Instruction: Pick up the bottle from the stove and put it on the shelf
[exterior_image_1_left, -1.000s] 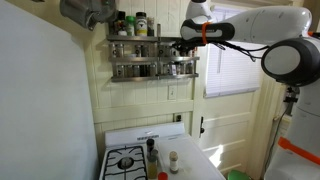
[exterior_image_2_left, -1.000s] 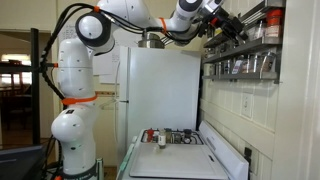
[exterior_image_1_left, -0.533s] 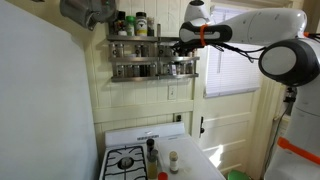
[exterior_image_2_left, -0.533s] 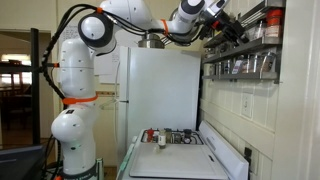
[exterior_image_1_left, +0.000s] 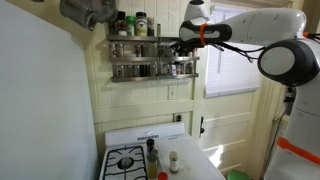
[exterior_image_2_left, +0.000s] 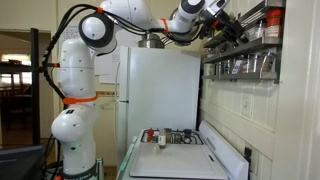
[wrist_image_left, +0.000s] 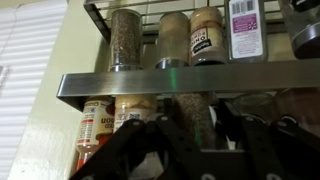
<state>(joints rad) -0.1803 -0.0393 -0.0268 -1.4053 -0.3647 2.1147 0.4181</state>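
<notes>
My gripper is ready to open. The small bottle (wrist_image_left: 192, 115) is standing upright beside the jars, so it would stay on the middle level of the shelf.
My gripper (exterior_image_1_left: 181, 45) is up at the steel three-tier shelf (exterior_image_1_left: 150, 68), at its right end, also seen in both exterior views. In the wrist view the black fingers (wrist_image_left: 192, 140) sit on either side of a small bottle (wrist_image_left: 192, 115) with grey speckled contents, held at the middle tier above that tier's steel rail (wrist_image_left: 120, 88). The jaws look shut on the bottle. The white stove (exterior_image_1_left: 125, 160) with black grates stands far below, and it also shows in an exterior view (exterior_image_2_left: 190, 162).
Rows of spice jars (wrist_image_left: 125, 38) fill all three shelf tiers. More bottles (exterior_image_1_left: 152, 155) stand on the stove. A white fridge (exterior_image_2_left: 160, 90) stands beside it. A window with blinds (exterior_image_1_left: 232, 60) and a door are near the arm.
The gripper has shifted very slightly toward the shelf since a second ago; nothing has visibly moved in the last half second.
</notes>
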